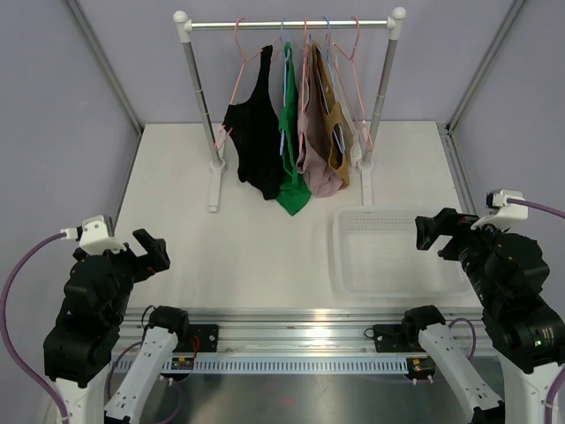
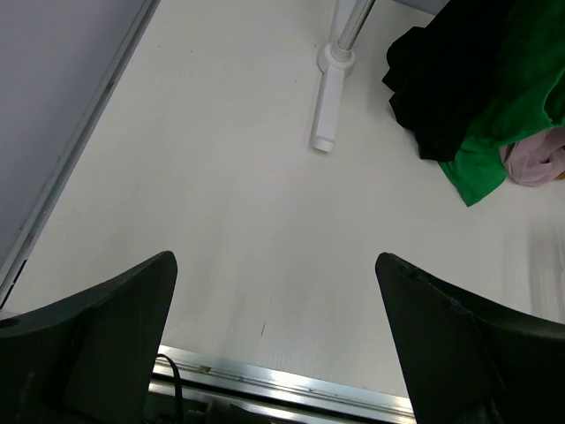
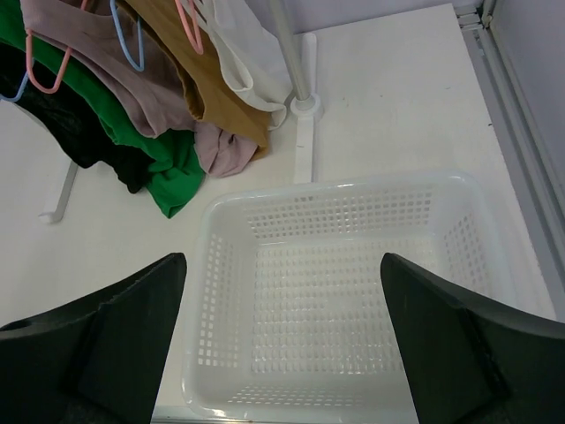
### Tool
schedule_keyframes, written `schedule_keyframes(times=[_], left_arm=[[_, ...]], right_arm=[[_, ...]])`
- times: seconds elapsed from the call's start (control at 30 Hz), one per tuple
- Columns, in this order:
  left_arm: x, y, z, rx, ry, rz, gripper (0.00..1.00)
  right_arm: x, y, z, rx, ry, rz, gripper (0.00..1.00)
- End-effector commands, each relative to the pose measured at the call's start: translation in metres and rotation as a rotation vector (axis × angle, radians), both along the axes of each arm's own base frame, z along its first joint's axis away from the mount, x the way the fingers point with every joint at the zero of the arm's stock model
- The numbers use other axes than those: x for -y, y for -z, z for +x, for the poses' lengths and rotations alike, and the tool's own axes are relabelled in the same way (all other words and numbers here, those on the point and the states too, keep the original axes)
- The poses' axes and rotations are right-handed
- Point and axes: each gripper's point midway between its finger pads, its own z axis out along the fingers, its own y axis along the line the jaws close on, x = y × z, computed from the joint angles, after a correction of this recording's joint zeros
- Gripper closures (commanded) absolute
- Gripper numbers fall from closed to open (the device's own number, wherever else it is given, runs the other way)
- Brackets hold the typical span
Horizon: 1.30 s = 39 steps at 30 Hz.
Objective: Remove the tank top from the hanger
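Note:
I need to grab the pink hanger next with my left gripper, by its outer arm near the neck [image 1: 239,74], so the hook and black [image 1: 253,141] tank top stay free for removal.
Several tank tops hang on hangers from a rail [image 1: 291,25] at the back: black [image 1: 253,141], green [image 1: 290,132], mauve [image 1: 312,146], brown [image 1: 336,132] and a white one [image 3: 243,53] at the right end. Their hems show in the left wrist view [image 2: 441,88] and the right wrist view [image 3: 132,132]. The pink hanger [image 1: 237,66] holds the black top. My left gripper [image 1: 152,252] is open and empty, high at the near left. My right gripper [image 1: 427,231] is open and empty, above the white basket [image 1: 346,265].
The white perforated basket [image 3: 212,265] lies empty at the near right. The rack's feet [image 1: 213,185] stand on the white table [image 1: 229,238]. A metal rail [image 1: 291,340] runs along the near edge. Grey walls enclose both sides.

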Motion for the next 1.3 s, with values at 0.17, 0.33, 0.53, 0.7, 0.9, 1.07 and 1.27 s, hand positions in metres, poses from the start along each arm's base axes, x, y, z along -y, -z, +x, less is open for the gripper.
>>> schedule_keyframes(times=[0.17,0.33,0.53,0.7,0.9,1.07,1.27], left_arm=[[0.016,-0.040,0.022,0.091,0.049,-0.057,0.01],[0.054,-0.067,0.057,0.069,0.208,-0.113,0.01],[0.096,-0.116,0.109,0.080,0.376,-0.175,0.01],[0.119,-0.144,0.180,0.113,0.463,-0.109,0.01],[0.142,-0.165,0.262,0.162,0.547,-0.026,0.01],[0.151,-0.170,0.310,0.213,0.574,0.043,0.01],[0.159,-0.149,0.365,0.215,0.573,0.089,0.05]], right_arm=[[-0.041,-0.006,0.014,0.032,-0.180,0.108,0.01],[-0.064,-0.019,0.005,0.112,-0.303,0.200,0.01],[-0.099,-0.012,-0.003,0.056,-0.506,0.243,0.01],[-0.121,-0.010,-0.013,0.020,-0.646,0.287,0.01],[-0.118,-0.011,-0.028,0.061,-0.665,0.263,0.01],[-0.119,-0.010,-0.039,0.061,-0.691,0.260,0.01],[-0.120,-0.008,-0.043,0.063,-0.706,0.266,0.00]])
